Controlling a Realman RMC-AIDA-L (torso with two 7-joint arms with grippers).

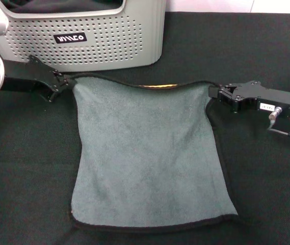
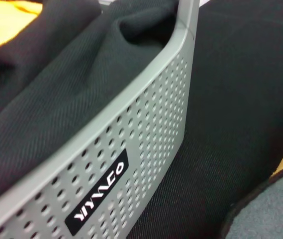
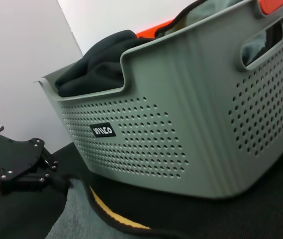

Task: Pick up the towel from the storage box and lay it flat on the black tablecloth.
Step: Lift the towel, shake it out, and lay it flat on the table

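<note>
My left gripper holds the towel's far corner (image 1: 80, 83) just over the black tablecloth, so the towel would lie flat and it is now time to open.
The grey-green towel (image 1: 145, 153) lies spread on the black tablecloth (image 1: 267, 178), near edge toward me, in front of the light-grey storage box (image 1: 83, 41). Its far edge is slightly lifted, with a strip of the yellow face showing. My left gripper (image 1: 63, 84) is shut on the far left corner and my right gripper (image 1: 213, 93) on the far right corner. The right wrist view shows the box (image 3: 181, 129), the towel's edge (image 3: 74, 219) and the left gripper (image 3: 51, 174). The left wrist view looks along the box wall (image 2: 146, 139) to a towel corner (image 2: 265, 214).
The box holds dark folded cloth (image 3: 101, 59) and something orange (image 3: 273, 5). It stands right behind the towel's far edge. Black tablecloth (image 2: 240, 99) stretches to both sides of the towel and past the box on the right.
</note>
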